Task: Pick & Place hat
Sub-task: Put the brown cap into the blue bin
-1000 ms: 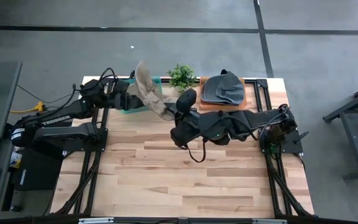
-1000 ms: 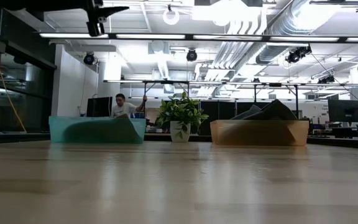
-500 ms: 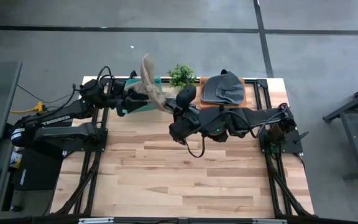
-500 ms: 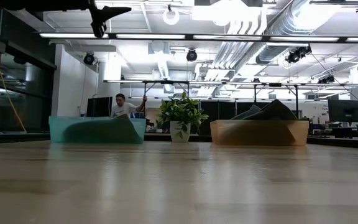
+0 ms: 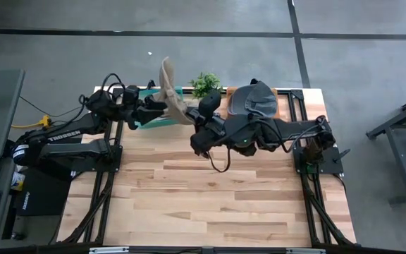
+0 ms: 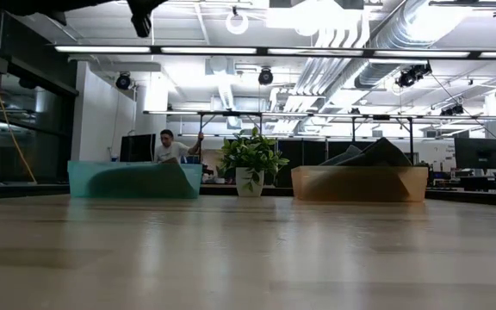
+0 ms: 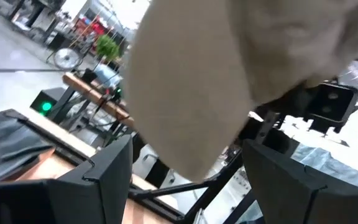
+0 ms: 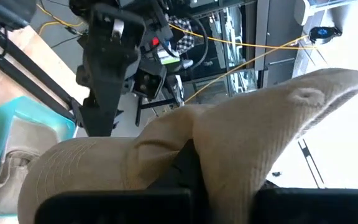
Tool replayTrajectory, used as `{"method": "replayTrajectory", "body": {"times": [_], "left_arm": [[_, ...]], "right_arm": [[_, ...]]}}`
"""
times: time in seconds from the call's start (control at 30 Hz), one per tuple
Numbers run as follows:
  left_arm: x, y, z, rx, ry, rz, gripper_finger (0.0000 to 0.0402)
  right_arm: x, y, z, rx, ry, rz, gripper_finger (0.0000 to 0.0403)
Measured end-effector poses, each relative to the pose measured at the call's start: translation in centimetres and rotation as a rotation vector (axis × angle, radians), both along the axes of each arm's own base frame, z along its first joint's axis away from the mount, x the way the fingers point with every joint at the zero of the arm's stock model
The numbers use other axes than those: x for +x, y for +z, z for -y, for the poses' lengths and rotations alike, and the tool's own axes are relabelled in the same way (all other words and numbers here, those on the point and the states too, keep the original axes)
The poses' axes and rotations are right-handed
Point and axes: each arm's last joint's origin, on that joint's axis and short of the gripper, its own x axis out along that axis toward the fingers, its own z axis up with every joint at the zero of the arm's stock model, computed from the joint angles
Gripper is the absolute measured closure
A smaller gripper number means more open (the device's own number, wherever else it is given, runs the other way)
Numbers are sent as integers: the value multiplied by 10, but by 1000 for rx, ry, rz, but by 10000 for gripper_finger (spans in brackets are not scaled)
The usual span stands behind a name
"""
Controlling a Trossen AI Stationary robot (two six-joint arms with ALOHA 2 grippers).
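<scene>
My left gripper is about to grab the beige hat by its rounded brim [image 5: 180, 111]. The hat will then go in the teal bin [image 5: 150, 118].
The beige hat [image 5: 169, 92] is up in the air above the table's far left part, over the teal bin [image 5: 150, 118]. My right gripper [image 5: 191, 118] is shut on it and reaches in from the table's right. In the right wrist view the hat [image 8: 241, 137] fills the picture around the gripper [image 8: 185, 177]. My left gripper [image 5: 152, 106] is open. Its two fingers stand wide on either side of the hat's lower end [image 7: 191, 124] without touching it. The low view shows a finger of my left gripper at its top edge, but not the hat. My right gripper pinches a fold of the hat's cloth [image 8: 194, 146] between its two fingers. It comes at the hat's near, lower end from the table's right side. The hat is lifted clear of table and bin and stands up and away past the fingers, crown end farthest off.
An orange tray [image 5: 282, 106] at the far right holds grey hats [image 5: 254, 100]. A small potted plant [image 5: 205, 85] stands between the tray and the teal bin, close behind the right arm. The near half of the wooden table [image 5: 203, 204] is bare boards.
My right gripper has carried the hat toward the table's far edge and a little up, so the hat now stands more upright above the bin. My left arm has drawn back slightly toward the table's left.
</scene>
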Motion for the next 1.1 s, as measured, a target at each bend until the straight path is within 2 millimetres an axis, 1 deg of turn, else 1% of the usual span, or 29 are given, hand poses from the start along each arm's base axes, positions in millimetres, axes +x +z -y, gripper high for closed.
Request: {"method": "replayTrajectory", "body": {"times": [0.23, 0.43, 0.67, 0.9, 1.1], "left_arm": [[1, 1, -1, 6, 2, 18, 137], [5, 5, -2, 2, -11, 81, 137], [11, 4, -5, -16, -20, 91, 137], [15, 11, -7, -26, -50, 219, 137], [18, 15, -9, -120, -87, 259, 137]], "right_arm": [[2, 6, 2, 9, 34, 57, 403], [3, 7, 10, 20, 41, 77, 403], [5, 11, 15, 31, 43, 126, 403], [7, 10, 18, 36, 76, 134, 403], [8, 11, 23, 57, 68, 152, 403]]}}
